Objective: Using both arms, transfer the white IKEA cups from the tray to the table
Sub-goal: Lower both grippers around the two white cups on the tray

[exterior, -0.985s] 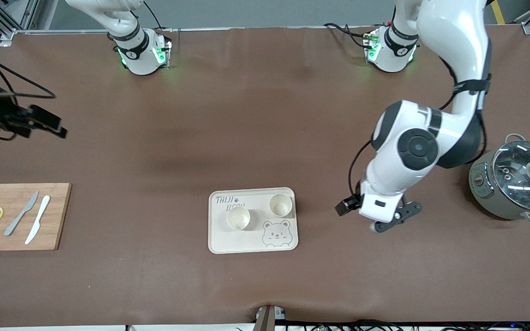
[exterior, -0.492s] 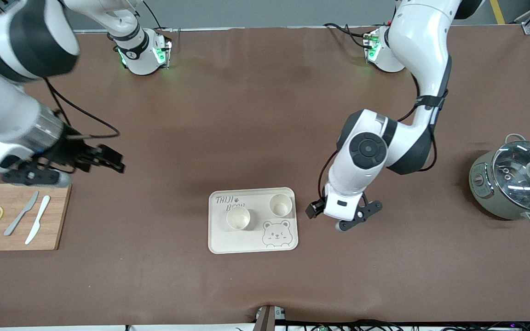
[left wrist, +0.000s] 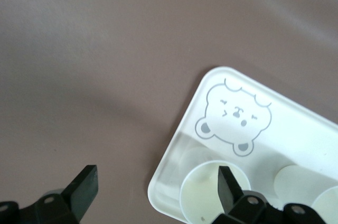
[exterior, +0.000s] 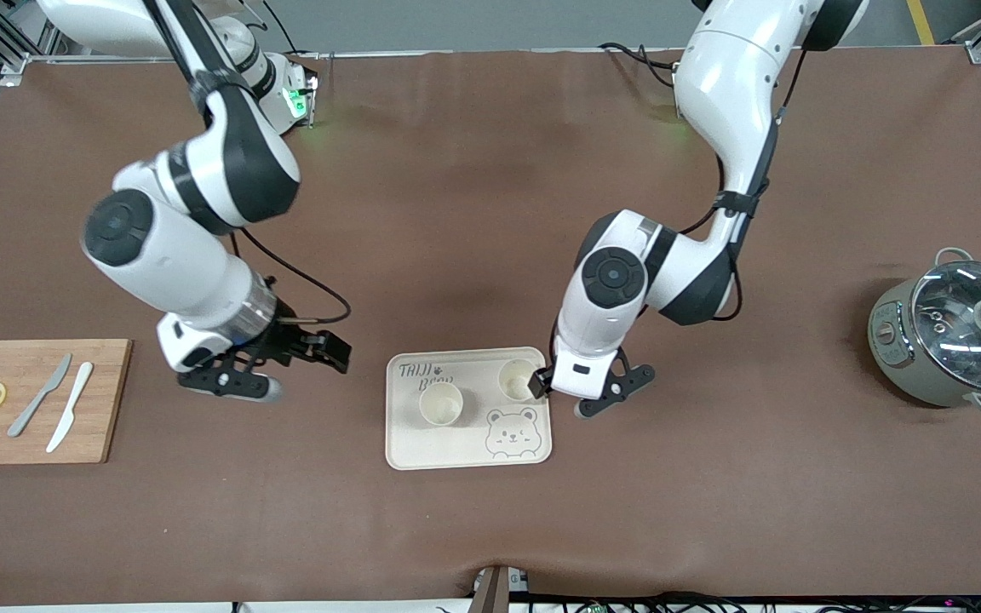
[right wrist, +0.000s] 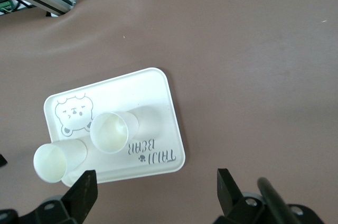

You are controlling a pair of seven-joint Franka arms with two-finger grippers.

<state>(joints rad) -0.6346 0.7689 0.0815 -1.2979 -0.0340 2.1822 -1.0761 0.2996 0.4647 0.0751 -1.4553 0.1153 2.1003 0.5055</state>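
I need to pick up the white cup from the tray point(exterior: 456, 443) by its rim point(exterior: 520, 364) with my left gripper next, to move it to the table.
Two white cups stand upright on the cream bear tray point(exterior: 456, 443). One cup point(exterior: 440, 403) is nearer the front camera; the other cup point(exterior: 518, 380) is toward the left arm's end. My left gripper point(exterior: 580, 392) is open and empty over the tray's edge beside that second cup. In the left wrist view point(left wrist: 156, 187) one finger point(left wrist: 227, 184) overlaps the cup's point(left wrist: 203, 197) rim. My right gripper point(exterior: 231, 379) is open and empty over bare table between the cutting board and the tray. The right wrist view point(right wrist: 156, 189) shows the tray point(right wrist: 142, 86) and both cups point(right wrist: 111, 131) point(right wrist: 53, 163).
A wooden cutting board point(exterior: 99, 400) with two lemon slices and two knives lies at the right arm's end. A grey-green pot with a glass lid point(exterior: 955, 332) stands at the left arm's end.
Both arms have swung in toward the tray. The left gripper came from near the pot to the tray's edge. The right gripper came from the cutting board's end toward the tray.
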